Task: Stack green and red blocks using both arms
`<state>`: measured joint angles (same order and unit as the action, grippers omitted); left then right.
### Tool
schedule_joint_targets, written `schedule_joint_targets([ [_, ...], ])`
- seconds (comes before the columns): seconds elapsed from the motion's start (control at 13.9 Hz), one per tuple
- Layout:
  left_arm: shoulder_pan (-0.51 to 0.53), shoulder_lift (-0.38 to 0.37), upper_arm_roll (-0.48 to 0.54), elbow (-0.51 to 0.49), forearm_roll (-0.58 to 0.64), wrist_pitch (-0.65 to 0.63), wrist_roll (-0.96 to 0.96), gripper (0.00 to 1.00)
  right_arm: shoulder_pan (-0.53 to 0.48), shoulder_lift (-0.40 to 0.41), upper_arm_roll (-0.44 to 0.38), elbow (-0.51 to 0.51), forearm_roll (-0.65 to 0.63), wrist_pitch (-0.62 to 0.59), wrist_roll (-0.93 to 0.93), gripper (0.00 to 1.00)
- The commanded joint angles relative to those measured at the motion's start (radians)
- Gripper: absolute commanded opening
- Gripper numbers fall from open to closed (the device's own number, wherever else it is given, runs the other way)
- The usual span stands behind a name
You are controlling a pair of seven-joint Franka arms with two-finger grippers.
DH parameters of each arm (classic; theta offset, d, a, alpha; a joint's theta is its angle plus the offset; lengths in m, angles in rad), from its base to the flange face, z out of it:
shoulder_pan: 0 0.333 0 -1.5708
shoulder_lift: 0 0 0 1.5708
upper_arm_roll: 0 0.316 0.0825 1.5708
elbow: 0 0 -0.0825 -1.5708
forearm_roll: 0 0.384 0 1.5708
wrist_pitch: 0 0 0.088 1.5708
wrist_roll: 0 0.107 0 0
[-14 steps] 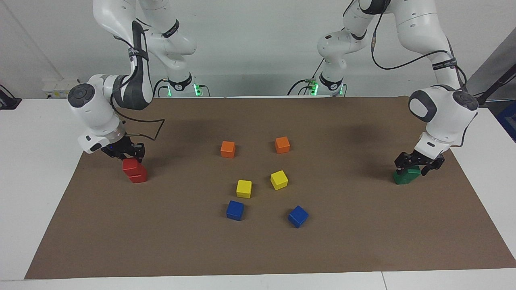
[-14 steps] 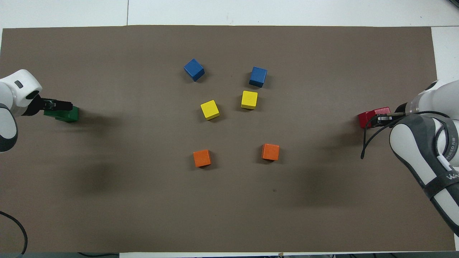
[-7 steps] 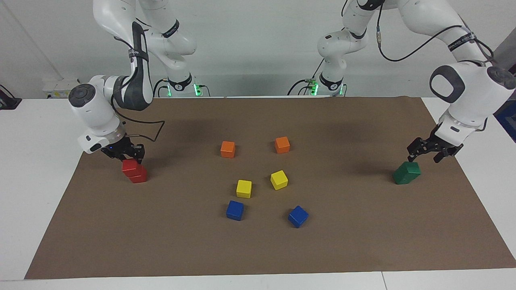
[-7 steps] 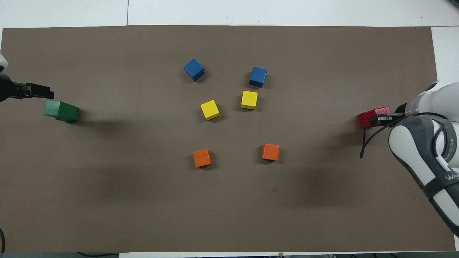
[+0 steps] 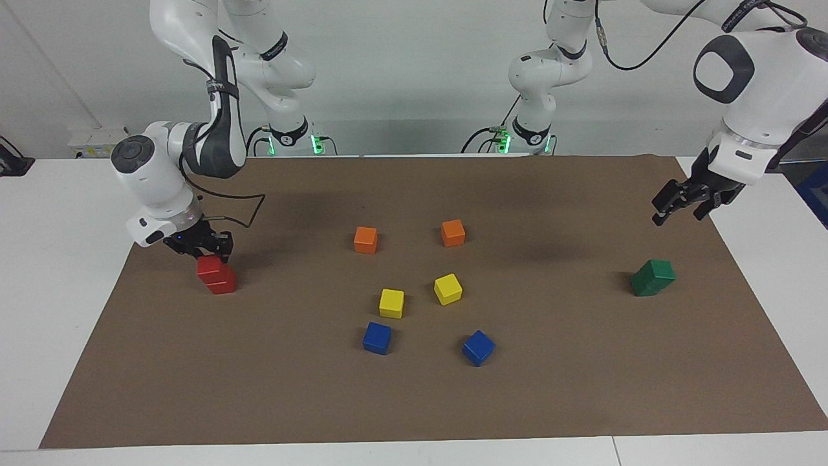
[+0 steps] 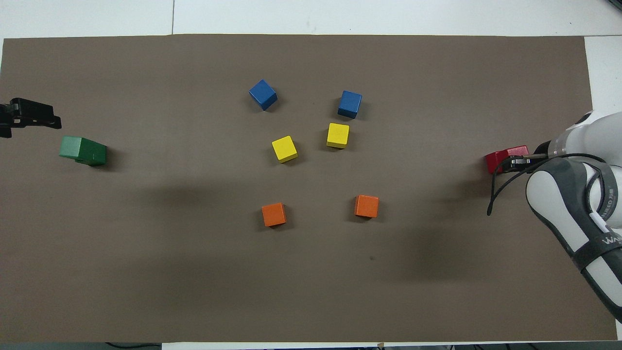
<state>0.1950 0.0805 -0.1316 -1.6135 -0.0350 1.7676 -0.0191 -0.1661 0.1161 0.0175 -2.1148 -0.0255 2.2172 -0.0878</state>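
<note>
The upper red block rests on the lower red block in the overhead view, so my right gripper should open.
Two red blocks stand stacked, slightly offset, at the right arm's end of the brown mat: the upper red block (image 5: 208, 266) on the lower red block (image 5: 223, 283). My right gripper (image 5: 204, 250) (image 6: 514, 163) is shut on the upper one. In the overhead view the red blocks (image 6: 499, 158) show only partly past it. Two green blocks (image 5: 653, 277) (image 6: 83, 150) sit one on the other, skewed, at the left arm's end, with nothing touching them. My left gripper (image 5: 687, 202) (image 6: 33, 118) hangs open in the air over the mat's edge, clear of the green pair.
In the middle of the mat (image 5: 414, 401) lie two orange cubes (image 5: 365, 239) (image 5: 453, 233), two yellow cubes (image 5: 391, 303) (image 5: 447, 288) and two blue cubes (image 5: 377, 338) (image 5: 479, 347). White table surrounds the mat.
My left gripper, open, has lifted off the green pair and pulled up and away toward the mat's edge. The right gripper and the red blocks have stayed put.
</note>
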Motion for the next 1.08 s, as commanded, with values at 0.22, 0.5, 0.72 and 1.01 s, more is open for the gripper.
schedule_joint_targets([
  [0.22,-0.034,-0.018,0.0,0.075,-0.008,-0.183,-0.068,1.0,-0.016,-0.013,0.015,-0.019,0.01,0.022,0.013,0.43],
  [0.5,-0.039,-0.03,0.0,0.064,-0.008,-0.2,-0.068,1.0,-0.012,-0.013,0.013,-0.019,0.01,0.024,0.033,1.0],
  [0.72,-0.098,-0.036,0.023,0.058,0.029,-0.206,-0.068,1.0,-0.012,-0.013,0.013,-0.019,0.01,0.022,0.033,1.0],
  [1.01,-0.129,-0.076,0.024,-0.025,0.067,-0.152,-0.067,1.0,-0.004,-0.019,0.016,-0.002,0.01,-0.014,0.045,1.0],
])
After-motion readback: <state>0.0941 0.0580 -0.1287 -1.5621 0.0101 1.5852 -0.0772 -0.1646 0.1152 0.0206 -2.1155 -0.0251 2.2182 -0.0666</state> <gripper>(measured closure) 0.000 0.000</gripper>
